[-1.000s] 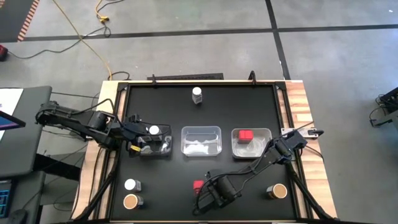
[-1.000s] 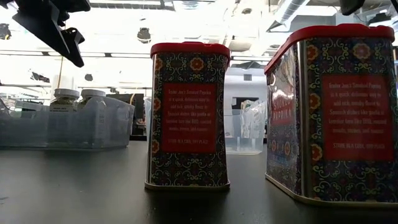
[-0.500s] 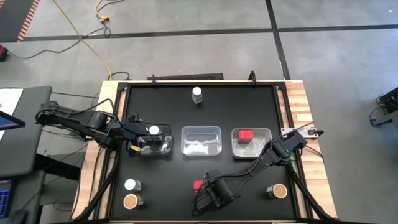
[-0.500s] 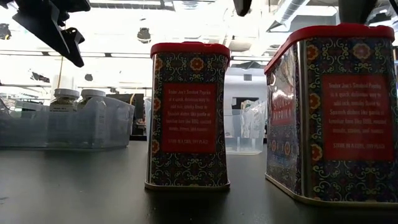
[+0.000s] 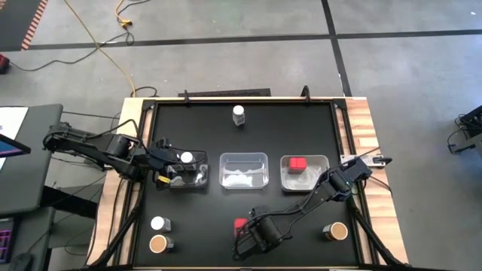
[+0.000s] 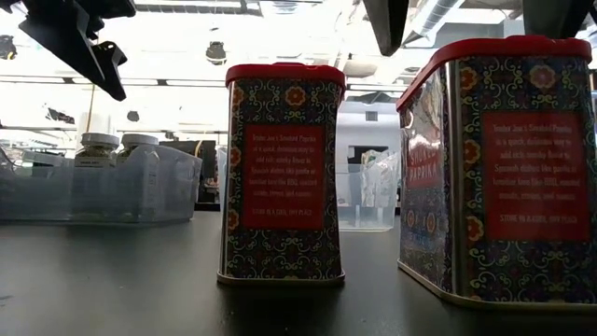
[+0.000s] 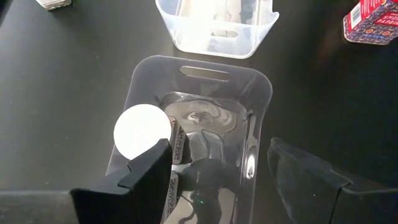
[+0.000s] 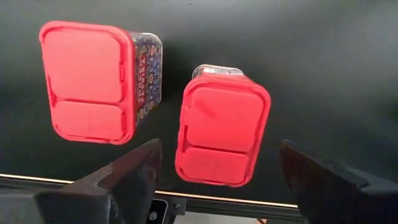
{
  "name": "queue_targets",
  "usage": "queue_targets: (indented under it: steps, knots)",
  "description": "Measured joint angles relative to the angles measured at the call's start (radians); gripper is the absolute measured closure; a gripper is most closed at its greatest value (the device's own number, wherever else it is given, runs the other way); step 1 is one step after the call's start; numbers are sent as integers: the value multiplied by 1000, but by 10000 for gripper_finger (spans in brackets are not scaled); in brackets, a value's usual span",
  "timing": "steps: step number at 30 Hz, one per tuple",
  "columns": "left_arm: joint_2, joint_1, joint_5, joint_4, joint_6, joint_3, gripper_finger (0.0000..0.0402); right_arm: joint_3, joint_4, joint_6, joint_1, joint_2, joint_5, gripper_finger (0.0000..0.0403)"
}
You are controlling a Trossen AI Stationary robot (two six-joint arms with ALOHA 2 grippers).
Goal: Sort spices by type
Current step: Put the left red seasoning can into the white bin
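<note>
My right gripper grabs this can by its red lid (image 8: 222, 130) next, to sort it with the other.
Two red cans with patterned sides stand upright near the table's front edge. My right gripper (image 8: 217, 152) hangs open above the nearer one (image 8: 222, 134), pointing down with a finger off each side of its red top (image 6: 494, 45), touching nothing. The other red can (image 8: 93, 81) stands beside it. My left gripper (image 7: 217, 165) hangs open over the left clear tray (image 5: 188, 175), where a white-capped jar (image 7: 142, 129) stands; in the low view this gripper (image 6: 75, 37) is well above the tray. A third red can (image 5: 297, 162) sits in the right tray (image 5: 320, 175).
The middle clear tray (image 5: 243, 170) stands between the two others. A white-capped jar (image 5: 239, 114) stands at the far edge. Another white-capped jar (image 5: 159, 223) and a tan-topped jar (image 5: 158, 243) stand near left. One more tan-topped jar (image 5: 338, 231) stands near right.
My right gripper has come down a little toward the nearer red can; in the low view its fingertips have entered from above and now reach the level of the can's top. It has stayed open. The cans have not moved.
</note>
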Motion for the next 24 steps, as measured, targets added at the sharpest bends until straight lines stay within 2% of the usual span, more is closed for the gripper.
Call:
queue_targets:
  steps: [14, 24]
  knots:
    - [0, 0, 0, 0, 0, 0, 150, -71, 75, -4, 1, 2, -14, 63]
    - [0, 0, 0, 0, 0, 0, 150, -71, 64, -8, -5, 2, -40, 130]
